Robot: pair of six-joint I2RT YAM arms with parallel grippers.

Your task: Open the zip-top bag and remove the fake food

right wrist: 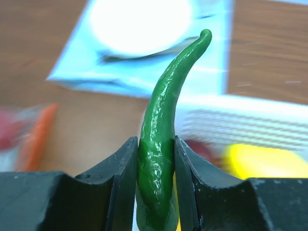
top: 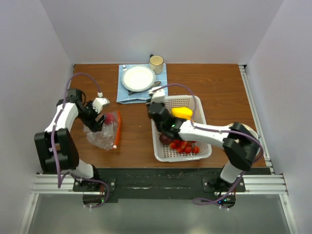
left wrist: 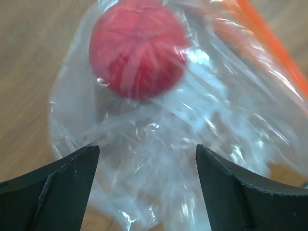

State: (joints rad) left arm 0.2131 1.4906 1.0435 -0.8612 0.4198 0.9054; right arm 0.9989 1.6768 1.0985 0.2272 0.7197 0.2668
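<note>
The green chili reaches past the white rim (right wrist: 202, 101) with its tip (right wrist: 206, 35), so my right gripper should bring it about 8 cm to the right and about 3 cm outward, over the inside of the basket, before letting go.
The zip-top bag (top: 104, 135) lies crumpled on the table at the left, its orange-red zip strip (top: 117, 129) on its right side. A red fruit (left wrist: 138, 48) is still inside it. My left gripper (top: 101, 119) is open right over the bag, with clear plastic (left wrist: 159, 159) between the jaws. My right gripper (top: 153, 105) is shut on a green chili (right wrist: 163, 134) and holds it upright at the left edge of the white basket (top: 206, 146). The basket holds a yellow fruit (top: 182, 113), a maroon piece (top: 165, 139) and small red pieces (top: 185, 145).
A white plate (top: 138, 78) with cutlery lies on a blue mat (top: 123, 92) at the back centre. A cream cup (top: 156, 63) stands behind it. White walls close in the table on both sides.
</note>
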